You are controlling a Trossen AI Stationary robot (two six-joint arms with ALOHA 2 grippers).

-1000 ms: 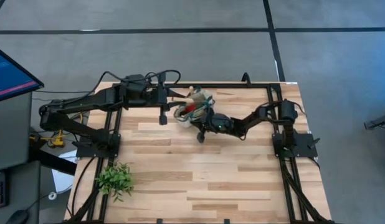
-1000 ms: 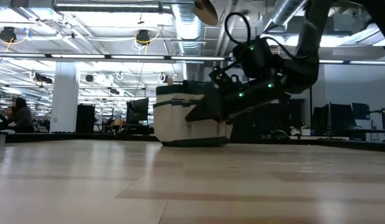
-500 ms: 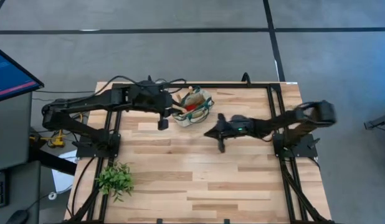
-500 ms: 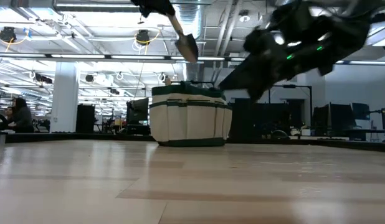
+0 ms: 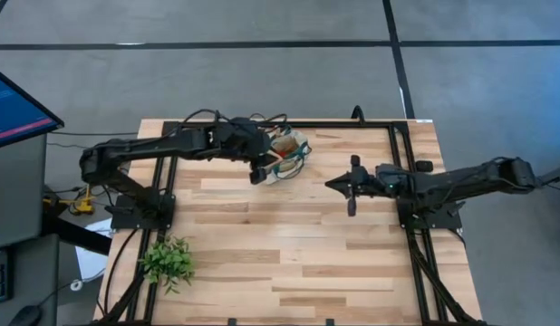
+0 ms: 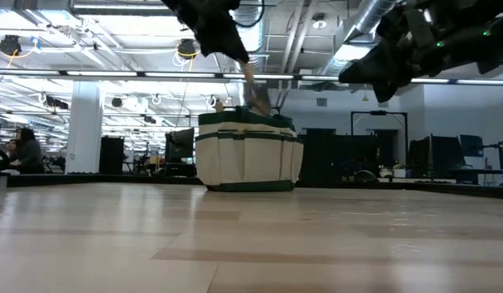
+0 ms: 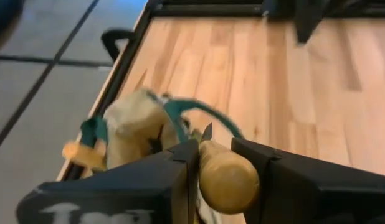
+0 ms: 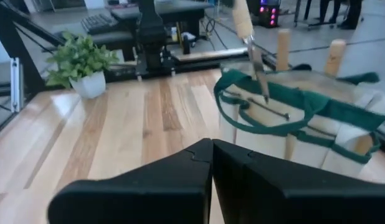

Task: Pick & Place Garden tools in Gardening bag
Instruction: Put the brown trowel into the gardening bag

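Note:
My left gripper holds the trowel and should keep holding it until it is about 9 cm lower and about 5 cm across, at the pocket (image 7: 164, 134) on the gardening bag's outer side, since the trowel's tip is not yet in that pocket and if I opened now, it would drop.
The beige gardening bag (image 5: 289, 152) with green trim stands on its base at the table's far middle; it also shows in the low view (image 6: 247, 155) and the right wrist view (image 8: 304, 118). Wooden tool handles (image 8: 334, 57) stick up out of it. My left gripper (image 5: 261, 170) hangs above the bag's left side, shut on a wooden-handled trowel (image 8: 250, 43) whose silver head (image 6: 257, 99) points down at the bag's mouth. My right gripper (image 5: 338, 185) is shut and empty, raised to the right of the bag (image 6: 373, 75). My left gripper pinches the trowel's wooden handle near its free end (image 7: 227, 177) between its two fingers. The fingers come from above, slanting down, and the handle runs along them. The trowel hangs head down, slightly tilted, clear of the table, its tip at the bag's open top.
A small leafy green plant (image 5: 167, 261) in a white pot stands near the table's front left corner. Black frame rails (image 5: 402, 172) run along the left, right and far edges. Bare wood lies in front of the bag.
My left gripper has gone right and down with the trowel, to just above the bag; the trowel's head has come down to the bag's mouth. My right gripper has drawn away from the bag toward the table's right edge and risen.

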